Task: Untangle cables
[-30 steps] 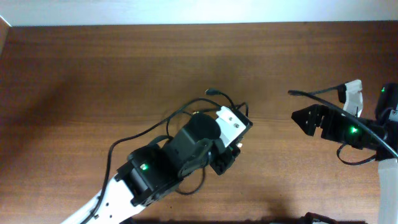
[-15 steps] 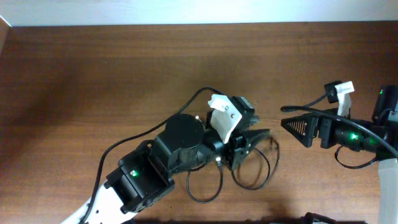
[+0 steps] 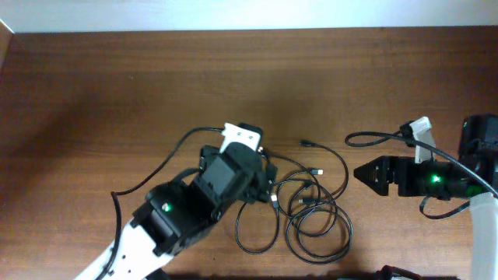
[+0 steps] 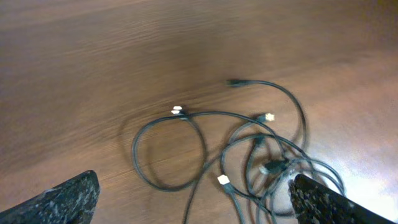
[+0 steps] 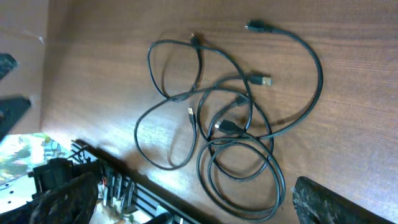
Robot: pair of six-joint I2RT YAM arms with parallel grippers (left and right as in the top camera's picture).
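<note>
Next, my right gripper grabs the black cable's overlapping loops on the tangle's side away from my left gripper, to pull the cable free and untangle it.
The cables lie loose on the wooden table as several overlapping black loops with small plug ends, right of centre. My left gripper hovers at their left edge, open and holding nothing. In the left wrist view its fingers stand wide apart over the cables, with the gripper above a loop. My right gripper points left, just right of the tangle, open and empty. The right wrist view shows the whole tangle ahead of that gripper.
The right arm's thicker black cable arcs above its gripper. The left arm's own cable trails over the table to the left. A metal frame runs along the table's front edge, close to the loops.
My left gripper has opened and let the cables go, then drawn back to the left. The cables have dropped onto the table and spread into loose loops. The right gripper stays open.
</note>
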